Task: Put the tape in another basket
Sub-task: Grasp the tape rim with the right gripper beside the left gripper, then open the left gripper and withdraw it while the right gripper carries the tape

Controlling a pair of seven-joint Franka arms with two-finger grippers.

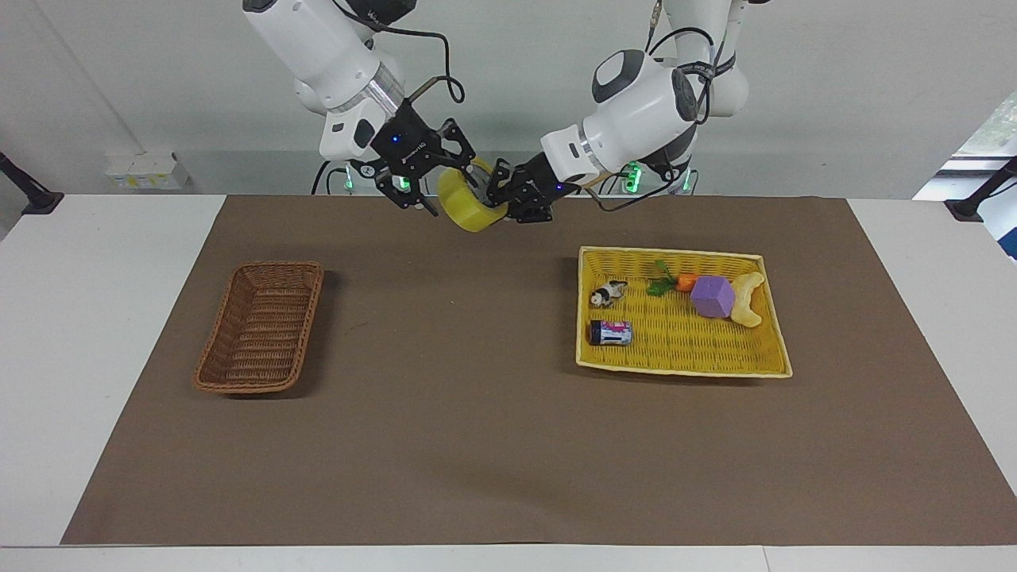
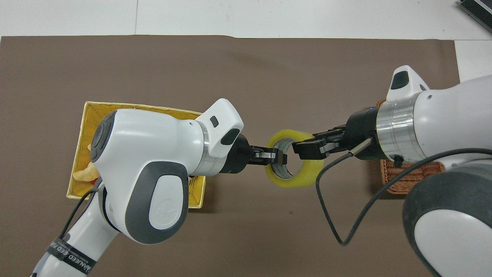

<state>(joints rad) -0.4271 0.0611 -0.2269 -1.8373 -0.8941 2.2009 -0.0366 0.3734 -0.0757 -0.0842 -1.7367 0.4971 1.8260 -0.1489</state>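
The tape [image 2: 296, 181] should next be grabbed by my right gripper on its free side across the hole [image 2: 312, 162], because my left gripper's fingers already cover the tape's opposite side.
The tape [image 1: 470, 210], a yellowish ring, hangs in the air over the brown mat between the two baskets, near the robots' edge of the mat. My left gripper [image 1: 500, 195] is shut on its wall, one finger inside the ring; in the overhead view the left gripper [image 2: 277, 157] comes in from the yellow tray's end. My right gripper [image 1: 439, 176] is open with its fingers astride the tape's other rim, and in the overhead view the right gripper [image 2: 306, 148] lies over the tape [image 2: 296, 181]. The brown wicker basket [image 1: 259, 327] stands empty at the right arm's end, partly hidden under the right arm overhead [image 2: 403, 177].
A flat yellow woven tray [image 1: 691, 353] at the left arm's end holds a small dark can [image 1: 610, 332], a purple block [image 1: 712, 296], a small black-and-white toy [image 1: 608, 293], a carrot [image 1: 677, 282] and a pale curved piece [image 1: 748, 299]. The brown mat [image 1: 477, 413] covers the table's middle.
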